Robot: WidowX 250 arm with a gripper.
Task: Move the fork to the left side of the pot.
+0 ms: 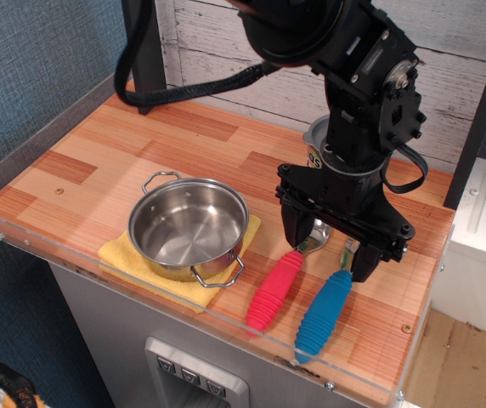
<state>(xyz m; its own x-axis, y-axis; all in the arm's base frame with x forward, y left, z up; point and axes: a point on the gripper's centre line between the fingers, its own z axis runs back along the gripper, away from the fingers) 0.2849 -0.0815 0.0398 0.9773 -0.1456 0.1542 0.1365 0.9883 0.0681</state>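
My gripper needs to grab the fork by its metal neck (347, 258) next, just above the blue handle, to move the fork beside the pot (189, 226).
The fork (322, 311) lies at the front right of the wooden counter, its thick blue ribbed handle toward the front edge; its silver tines are mostly hidden behind my gripper. The shiny steel pot (189, 226) with two wire loop handles stands left of it on a yellow cloth (117, 251). My gripper (328, 244) is open and empty, low over the fork's tine end. One finger (292, 230) stands by the spoon's bowl, the other (364, 262) to the right of the fork's neck.
A pink-handled spoon (274, 291) lies between pot and fork, parallel to the fork. A dotted green-orange tin can (314, 155) stands behind my arm, mostly hidden. A black post (145, 59) rises at the back left. A clear rim (175, 304) edges the counter's front.
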